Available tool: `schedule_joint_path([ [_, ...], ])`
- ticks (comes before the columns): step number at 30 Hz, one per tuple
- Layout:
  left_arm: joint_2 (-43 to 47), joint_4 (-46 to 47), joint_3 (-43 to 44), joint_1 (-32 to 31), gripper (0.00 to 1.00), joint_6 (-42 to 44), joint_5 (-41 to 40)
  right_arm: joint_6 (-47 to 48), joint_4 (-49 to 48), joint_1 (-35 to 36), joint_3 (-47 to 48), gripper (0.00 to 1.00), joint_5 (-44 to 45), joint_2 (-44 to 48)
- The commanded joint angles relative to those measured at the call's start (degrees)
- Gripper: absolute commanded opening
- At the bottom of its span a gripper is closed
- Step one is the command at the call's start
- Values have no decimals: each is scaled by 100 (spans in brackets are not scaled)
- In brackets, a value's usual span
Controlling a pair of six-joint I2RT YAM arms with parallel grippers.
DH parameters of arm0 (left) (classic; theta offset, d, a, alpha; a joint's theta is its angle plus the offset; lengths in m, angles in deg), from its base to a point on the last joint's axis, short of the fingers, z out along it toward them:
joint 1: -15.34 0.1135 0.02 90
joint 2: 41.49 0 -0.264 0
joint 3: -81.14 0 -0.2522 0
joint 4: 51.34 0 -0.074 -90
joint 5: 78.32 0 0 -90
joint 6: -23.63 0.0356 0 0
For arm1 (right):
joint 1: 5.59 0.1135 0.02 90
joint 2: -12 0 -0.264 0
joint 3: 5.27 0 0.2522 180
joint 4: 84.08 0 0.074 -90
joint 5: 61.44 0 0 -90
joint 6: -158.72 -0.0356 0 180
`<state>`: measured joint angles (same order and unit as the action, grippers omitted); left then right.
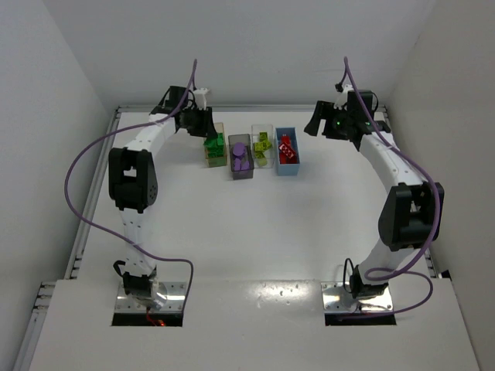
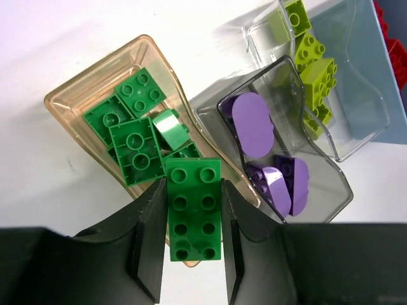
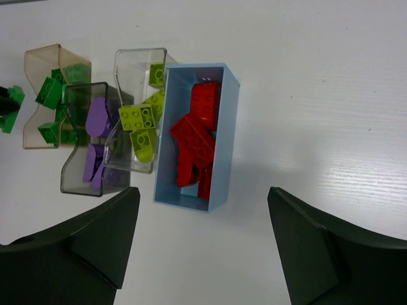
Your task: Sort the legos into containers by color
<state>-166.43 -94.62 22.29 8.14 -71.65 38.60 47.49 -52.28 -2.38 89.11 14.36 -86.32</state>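
The dark green lego is hanging above the open near part of the tan-orange bin and would fall inside, so my left gripper should open now.
Four containers stand in a row at the back of the table: tan-orange bin [image 1: 213, 145] with dark green legos [image 2: 133, 149], smoky grey bin [image 1: 240, 161] with purple legos [image 2: 252, 124], clear bin [image 1: 264, 145] with lime green legos [image 2: 316, 76], light blue bin [image 1: 288, 152] with red legos [image 3: 197, 136]. My left gripper [image 2: 193, 244] is shut on a dark green lego [image 2: 194, 210], a two-by-four brick held over the near end of the tan-orange bin [image 2: 76, 95]. My right gripper [image 3: 203, 238] hangs open and empty, to the right of the light blue bin [image 3: 226, 136].
White walls close in the table [image 1: 255, 224] on the left, back and right. The left arm [image 1: 143, 154] reaches to the bins from the left. The right arm [image 1: 394, 170] arches along the right side. Purple cables loop beside both arms.
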Motion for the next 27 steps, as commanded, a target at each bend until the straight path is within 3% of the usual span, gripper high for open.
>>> schedule_joint_path([
  [1, -65, -10, 282, -27, 15, -219, 113, 23, -205, 40, 191, 82, -110, 15],
  [4, -187, 42, 335, -80, 15, -271, 51, 23, -205, 40, 191, 82, -110, -38],
  [6, -240, 43, 335, -80, 21, -272, -11, 23, -205, 40, 191, 82, -110, -90],
  [9, -363, 43, 335, -132, 47, -377, -11, 23, -205, 40, 244, 82, -110, -143],
  [10, -364, 43, 335, -132, 63, -377, 41, 23, -205, 40, 296, 82, -110, -143],
  [12, -416, 43, 335, -132, 75, -377, -11, 23, -205, 40, 296, 82, -110, -204],
  [13, -417, 43, 335, -132, 87, -377, -11, 23, -205, 40, 296, 82, -162, -205],
  [16, -242, 112, 335, -132, 100, -325, 67, 23, -205, 40, 296, 82, -162, -205],
  [27, 1541, 184, -7, -80, 100, -140, -275, 181, -363, 40, 191, 82, -329, -205],
])
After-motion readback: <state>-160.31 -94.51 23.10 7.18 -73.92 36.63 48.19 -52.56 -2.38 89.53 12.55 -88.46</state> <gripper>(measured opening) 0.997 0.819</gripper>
